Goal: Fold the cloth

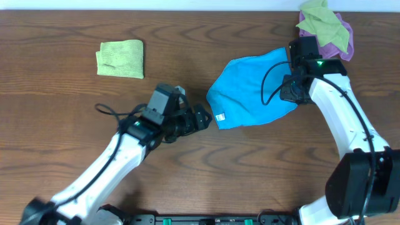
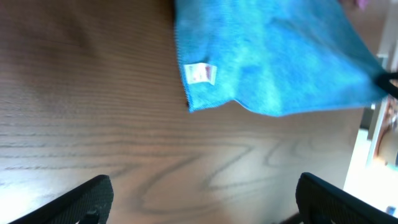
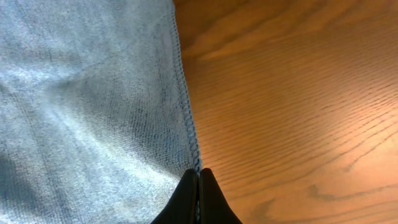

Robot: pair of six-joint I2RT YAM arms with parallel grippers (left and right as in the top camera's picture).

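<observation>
I should grab the sky-blue cloth (image 1: 250, 90) with my left gripper next, by its tagged corner (image 1: 220, 125), opposite my right gripper's hold. Then I can spread and fold the cloth.
The sky-blue cloth (image 1: 250, 90) lies right of centre on the wooden table, with its small white tag (image 1: 220, 117) at the near left corner. My right gripper (image 1: 294, 84) is shut on the cloth's right edge; the right wrist view shows the stitched hem (image 3: 183, 106) pinched between the closed fingers (image 3: 198, 177). My left gripper (image 1: 201, 119) is open and empty, just left of the tagged corner. In the left wrist view the cloth (image 2: 280, 56) and tag (image 2: 200, 73) lie ahead of the spread fingers (image 2: 202, 199).
A folded light green cloth (image 1: 120, 59) lies at the back left. Another green cloth (image 1: 322, 22) sits on a purple cloth (image 1: 345, 44) at the back right corner, close behind my right arm.
</observation>
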